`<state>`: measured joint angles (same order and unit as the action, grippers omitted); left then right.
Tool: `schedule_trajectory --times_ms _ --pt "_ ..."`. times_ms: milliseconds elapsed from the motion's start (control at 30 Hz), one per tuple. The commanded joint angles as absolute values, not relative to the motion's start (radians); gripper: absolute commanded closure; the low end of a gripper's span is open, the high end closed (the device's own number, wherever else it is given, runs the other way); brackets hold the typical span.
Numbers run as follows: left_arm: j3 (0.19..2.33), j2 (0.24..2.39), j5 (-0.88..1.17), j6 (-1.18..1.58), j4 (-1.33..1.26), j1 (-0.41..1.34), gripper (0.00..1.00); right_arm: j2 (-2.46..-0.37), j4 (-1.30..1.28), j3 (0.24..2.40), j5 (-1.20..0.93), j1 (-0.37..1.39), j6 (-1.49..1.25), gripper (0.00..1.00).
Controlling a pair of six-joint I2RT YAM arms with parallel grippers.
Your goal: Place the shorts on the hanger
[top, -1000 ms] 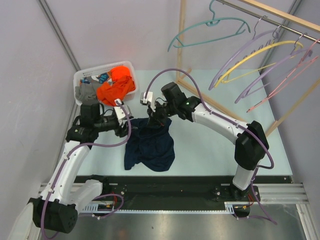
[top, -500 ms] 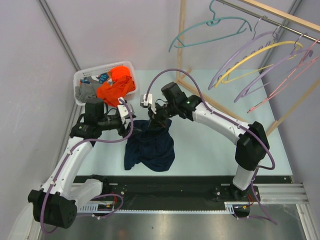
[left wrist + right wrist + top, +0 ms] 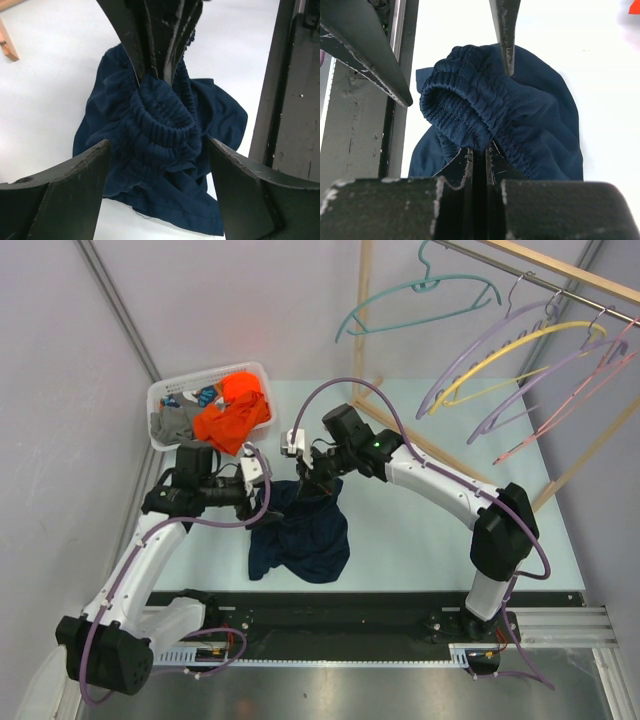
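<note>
The raised ribbed fold (image 3: 277, 494) (image 3: 161, 134) is between my left gripper's fingers. My left gripper should close on the waistband, as it would hold the waistband if it closed now.
The dark navy shorts (image 3: 300, 537) lie crumpled on the table with the waistband lifted. My right gripper (image 3: 312, 483) is shut on the ribbed waistband (image 3: 465, 107), pinching a fold between its fingertips (image 3: 480, 152). My left gripper (image 3: 264, 483) is open at the raised waistband of the shorts. In the left wrist view its two fingers (image 3: 65, 195) straddle the raised waistband (image 3: 165, 125) without touching it, and the right gripper's shut fingers (image 3: 152, 40) come down from above. The teal hanger (image 3: 420, 295) hangs on the rod at the upper right, far from both grippers.
A white basket (image 3: 160, 392) at the back left holds an orange garment (image 3: 232, 415) and a grey one (image 3: 175, 427). Purple (image 3: 500, 340), yellow (image 3: 520, 345) and pink (image 3: 570, 405) hangers hang on the wooden rack (image 3: 363, 330) to the right.
My left gripper has moved right, up to the shorts' raised waistband. My right gripper keeps its hold and has lifted the waistband slightly.
</note>
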<state>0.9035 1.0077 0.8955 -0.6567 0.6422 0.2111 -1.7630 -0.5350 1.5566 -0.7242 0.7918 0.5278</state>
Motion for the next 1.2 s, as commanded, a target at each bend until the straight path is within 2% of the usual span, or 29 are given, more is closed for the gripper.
schedule_trajectory --times_ms 0,100,133,200,233,300,333,367,433,467,533,567,600,733,867,1033,1167 --pt "0.937 0.993 0.914 -0.703 0.673 0.225 0.17 -1.723 -0.538 1.611 -0.778 0.793 0.555 1.0" --pt "0.934 0.991 0.905 -0.651 0.603 0.225 0.26 -1.714 -0.554 1.602 -0.773 0.808 0.592 1.0" --pt "0.936 0.996 0.905 -0.634 0.588 0.225 0.36 -1.709 -0.558 1.598 -0.772 0.821 0.604 1.0" --pt "0.939 1.006 0.902 -0.583 0.554 0.225 0.48 -1.706 -0.575 1.597 -0.767 0.83 0.638 1.0" --pt "0.945 1.011 0.896 -0.545 0.545 0.224 0.61 -1.704 -0.58 1.597 -0.765 0.837 0.649 1.0" --pt "0.953 1.028 0.897 -0.505 0.531 0.219 0.79 -1.704 -0.583 1.591 -0.758 0.839 0.664 1.0" --pt "0.959 1.035 0.903 -0.482 0.526 0.21 0.96 -1.709 -0.578 1.588 -0.752 0.839 0.666 0.99" --pt "0.957 1.04 0.9 -0.418 0.519 0.206 1.0 -1.71 -0.554 1.585 -0.724 0.831 0.658 0.87" --pt "0.933 1.043 0.87 -0.27 0.45 0.189 1.0 -1.712 -0.532 1.578 -0.692 0.815 0.588 0.64" --pt "0.921 1.039 0.794 -0.215 0.415 0.184 1.0 -1.704 -0.522 1.572 -0.675 0.786 0.548 0.48" --pt "0.881 1.034 0.734 -0.085 0.336 0.172 1.0 -1.648 -0.462 1.505 -0.652 0.758 0.432 0.3" --pt "0.873 1.035 0.679 -0.052 0.316 0.17 1.0 -1.619 -0.407 1.462 -0.632 0.749 0.405 0.07" --pt "0.865 1.04 0.663 -0.023 0.29 0.172 1.0 -1.589 -0.387 1.425 -0.606 0.752 0.381 0.01" --pt "0.873 1.121 0.562 0.075 0.275 0.173 1.0 -1.526 -0.345 1.306 -0.538 0.768 0.29 0.04" --pt "0.903 1.183 0.439 0.115 0.279 0.169 1.0 -1.517 -0.33 1.25 -0.502 0.848 0.244 0.11" --pt "0.948 1.219 0.347 0.155 0.284 0.149 0.99 -1.584 -0.238 1.235 -0.419 0.955 0.124 0.18" --pt "0.977 1.233 0.348 0.138 0.302 0.124 1.0 -1.655 -0.115 1.215 -0.345 0.997 0.078 0.18"
